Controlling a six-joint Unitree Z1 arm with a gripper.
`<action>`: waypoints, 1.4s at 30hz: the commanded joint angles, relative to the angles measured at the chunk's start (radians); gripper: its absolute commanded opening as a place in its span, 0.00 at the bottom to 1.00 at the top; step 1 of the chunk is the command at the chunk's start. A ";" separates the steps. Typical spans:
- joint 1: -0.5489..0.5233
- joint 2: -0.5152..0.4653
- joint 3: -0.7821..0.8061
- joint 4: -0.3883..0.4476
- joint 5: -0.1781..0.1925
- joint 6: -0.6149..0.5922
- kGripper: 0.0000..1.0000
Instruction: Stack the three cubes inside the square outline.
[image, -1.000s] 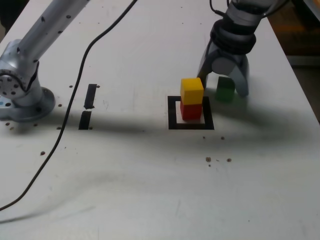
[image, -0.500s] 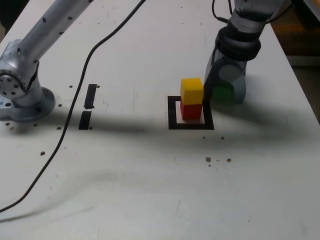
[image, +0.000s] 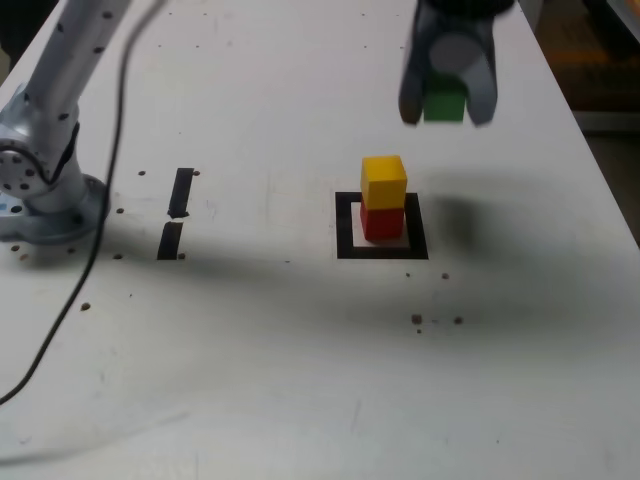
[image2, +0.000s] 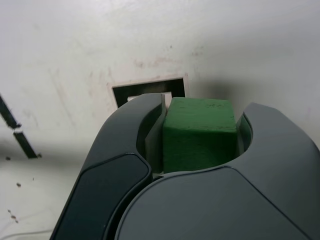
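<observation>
The green cube would miss, hanging above and aside in the exterior view. For now, my gripper stays closed on the green cube and should move about 7 cm across, over the stacked yellow cube, and about 4 cm down before letting go.
A yellow cube rests on a red cube inside the square outline of black tape. My gripper hangs in the air behind the stack and a little to the exterior view's right, shut on the green cube. The wrist view shows the green cube clamped between the two grey fingers, with part of the square outline on the table beyond; the stacked cubes are hidden there behind the fingers.
The arm's grey base stands at the exterior view's left with a black cable trailing toward the front. Two short black tape strips lie left of the outline. Small dark specks dot the white table.
The gripper closed on the green cube where it lay on the table, then lifted it well up off the surface. The yellow-on-red stack has not moved.
</observation>
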 joint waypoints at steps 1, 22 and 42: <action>-0.007 -0.078 0.012 0.022 -0.002 -0.027 0.21; -0.148 -0.094 0.209 0.015 -0.076 -0.350 0.21; -0.113 -0.049 0.250 -0.031 -0.042 -0.310 0.24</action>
